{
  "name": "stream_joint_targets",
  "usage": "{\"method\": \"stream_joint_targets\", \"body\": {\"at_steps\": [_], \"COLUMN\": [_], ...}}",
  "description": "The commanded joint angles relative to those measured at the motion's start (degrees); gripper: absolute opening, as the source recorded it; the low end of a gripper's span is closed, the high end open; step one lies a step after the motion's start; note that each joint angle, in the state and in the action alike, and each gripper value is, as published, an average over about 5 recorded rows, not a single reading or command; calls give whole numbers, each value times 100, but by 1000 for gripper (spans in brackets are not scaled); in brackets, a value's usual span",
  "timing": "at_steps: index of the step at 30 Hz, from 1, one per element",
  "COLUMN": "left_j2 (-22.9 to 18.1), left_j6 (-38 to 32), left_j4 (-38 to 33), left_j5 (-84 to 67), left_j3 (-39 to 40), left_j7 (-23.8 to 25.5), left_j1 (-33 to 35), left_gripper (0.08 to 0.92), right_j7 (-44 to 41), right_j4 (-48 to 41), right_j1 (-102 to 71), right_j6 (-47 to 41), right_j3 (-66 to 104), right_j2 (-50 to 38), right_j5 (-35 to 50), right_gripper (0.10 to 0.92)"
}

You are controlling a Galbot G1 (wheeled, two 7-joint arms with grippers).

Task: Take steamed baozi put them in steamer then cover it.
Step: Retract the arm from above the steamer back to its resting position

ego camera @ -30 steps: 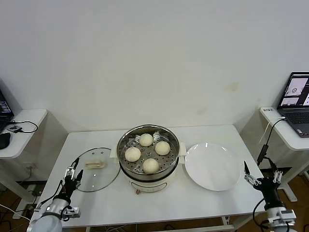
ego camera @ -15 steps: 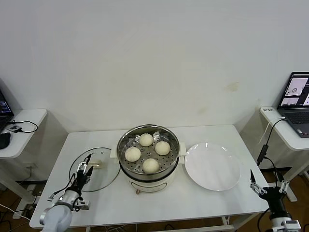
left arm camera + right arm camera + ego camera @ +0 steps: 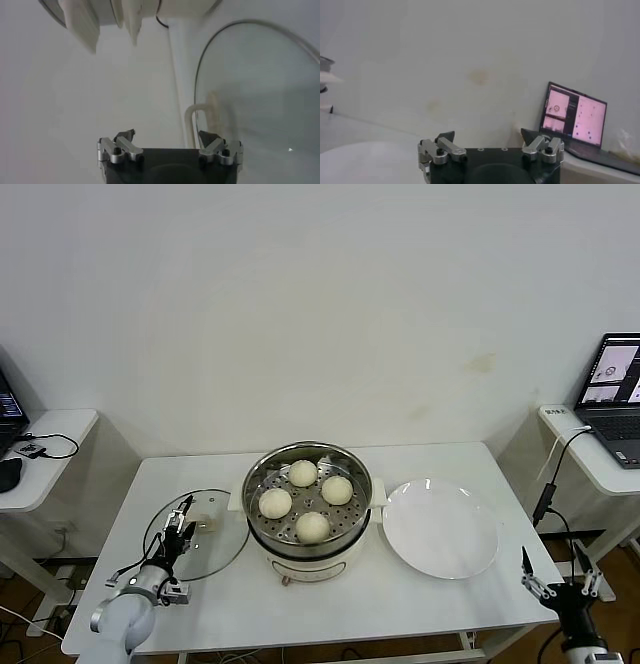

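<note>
My left gripper should next pick up the lid by its narrow cream handle (image 3: 204, 524) (image 3: 191, 116) to cover the steamer, because the glass lid is far wider than the gripper's fingers open.
Several cream-white baozi (image 3: 313, 527) lie on the perforated tray inside the steel steamer (image 3: 355, 466) at the table's middle. The cover (image 3: 215, 552), a clear glass lid with a cream handle (image 3: 207, 524), lies flat on the table left of the steamer. My left gripper (image 3: 180, 519) hovers open over the lid's left part, just short of the handle. In the left wrist view that gripper (image 3: 167, 136) holds nothing, with the lid (image 3: 260, 100) and its handle (image 3: 197, 117) just beyond one fingertip. My right gripper (image 3: 552, 569) hangs open and empty off the table's front right corner; the right wrist view shows it (image 3: 487, 135) facing the wall.
An empty white plate (image 3: 440, 529) lies right of the steamer. A side table with a laptop (image 3: 612, 389) stands to the right, another side table (image 3: 50, 446) with cables to the left. The steamer's cream base (image 3: 82, 22) shows in the left wrist view.
My left gripper has moved from the table's front left in over the lid toward its handle. My right gripper has sunk lower and drawn back past the front right corner.
</note>
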Motion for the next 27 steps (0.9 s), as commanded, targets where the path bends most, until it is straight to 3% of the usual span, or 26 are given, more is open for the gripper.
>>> {"method": "stream_joint_targets", "body": {"at_steps": [1, 21, 27], "left_j2": [-38, -93, -153], "left_j6": [0, -78, -126], "left_j4": [365, 835, 986], "left_j5": [20, -82, -73], "left_j3": [37, 56, 65], "left_j7": [-20, -63, -123], "left_j1": [-336, -692, -736], "left_gripper": [823, 817, 680], "right_j7": [-5, -23, -29], "right_j4": [-11, -223, -254], "right_j1": [-53, -10, 10], "right_j6": [42, 127, 138], "right_j3": [-4, -131, -153], "right_j2": [31, 112, 116], "right_j5": [-30, -158, -162], "right_gripper": [823, 823, 823]}}
